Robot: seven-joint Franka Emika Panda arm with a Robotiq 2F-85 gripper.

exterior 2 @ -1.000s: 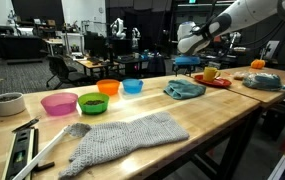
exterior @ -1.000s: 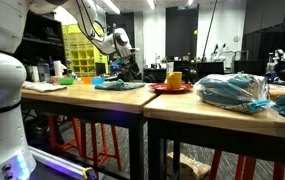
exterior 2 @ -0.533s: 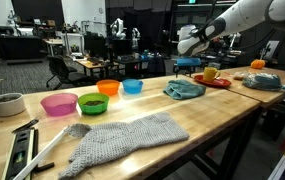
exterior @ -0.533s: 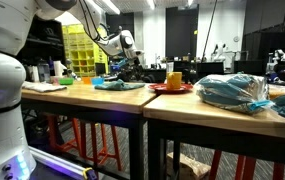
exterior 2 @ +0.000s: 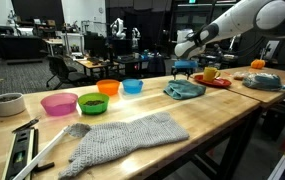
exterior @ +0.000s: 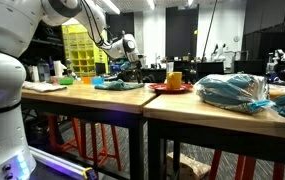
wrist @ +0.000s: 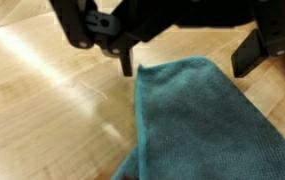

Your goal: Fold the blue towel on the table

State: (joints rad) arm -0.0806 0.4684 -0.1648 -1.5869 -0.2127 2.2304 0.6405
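My gripper closes next, since the fingers reach past the towel's upper edge and closing would catch the towel's raised fold.
The blue towel [exterior 2: 185, 89] lies crumpled on the wooden table [exterior 2: 217, 115]; it also shows in an exterior view [exterior: 119, 84]. In the wrist view the teal towel [wrist: 197, 125] fills the lower right, its upper edge lying between the fingers. My gripper [wrist: 187, 62] comes in from the top, open and empty, its dark fingers [wrist: 127, 58] spread to either side of the towel's edge. In both exterior views the gripper [exterior 2: 183, 68] [exterior: 130, 68] hovers just above the towel.
Pink [exterior 2: 58, 103], green [exterior 2: 92, 102], orange [exterior 2: 109, 87] and blue [exterior 2: 133, 86] bowls stand in a row. A grey knitted cloth [exterior 2: 122, 140] lies in front. A red plate with a yellow cup [exterior: 172, 82] and a bagged bundle [exterior: 234, 92] sit beyond the towel.
The arm has swung over and lowered, bringing the gripper down closer above the blue towel. The towel has not moved.
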